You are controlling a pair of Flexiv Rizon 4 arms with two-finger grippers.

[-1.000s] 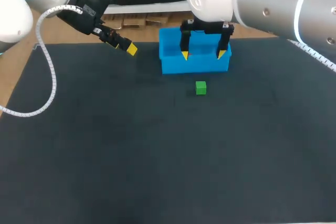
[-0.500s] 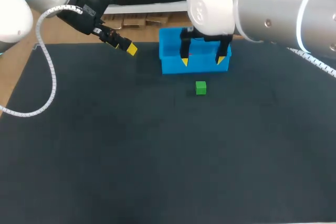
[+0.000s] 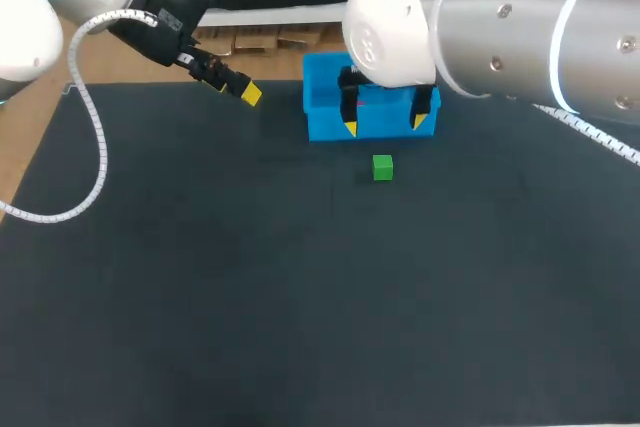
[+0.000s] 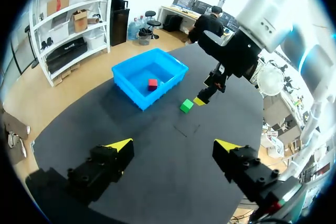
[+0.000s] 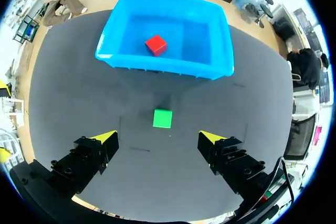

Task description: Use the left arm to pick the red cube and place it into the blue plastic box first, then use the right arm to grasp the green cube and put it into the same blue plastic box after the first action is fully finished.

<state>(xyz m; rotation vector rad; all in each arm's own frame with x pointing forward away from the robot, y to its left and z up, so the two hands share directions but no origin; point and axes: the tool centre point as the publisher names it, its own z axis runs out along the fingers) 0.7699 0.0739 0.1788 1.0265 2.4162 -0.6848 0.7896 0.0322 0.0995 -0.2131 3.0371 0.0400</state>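
My right gripper is to take hold of the green cube (image 3: 382,167) by its opposite sides next, so that the cube can go into the blue plastic box.
The red cube (image 5: 156,44) lies inside the blue plastic box (image 5: 163,66), near its middle. In the head view my right arm hides it. The green cube (image 3: 382,167) sits on the dark mat just in front of the box (image 3: 325,127). My right gripper (image 5: 160,137) hangs open above the green cube (image 5: 162,118), which lies just ahead of the gap between its fingers. In the head view the right gripper (image 3: 385,127) overlaps the box's front wall. My left gripper (image 4: 173,144) is open and holds nothing, off to the left of the box (image 4: 131,85) near the mat's far edge.
A dark mat (image 3: 250,287) covers the table, with wide free room in front of the green cube and to both sides. The room's wood-coloured floor shows at the far left.
My right gripper has come down. The left arm and both cubes have stayed put.
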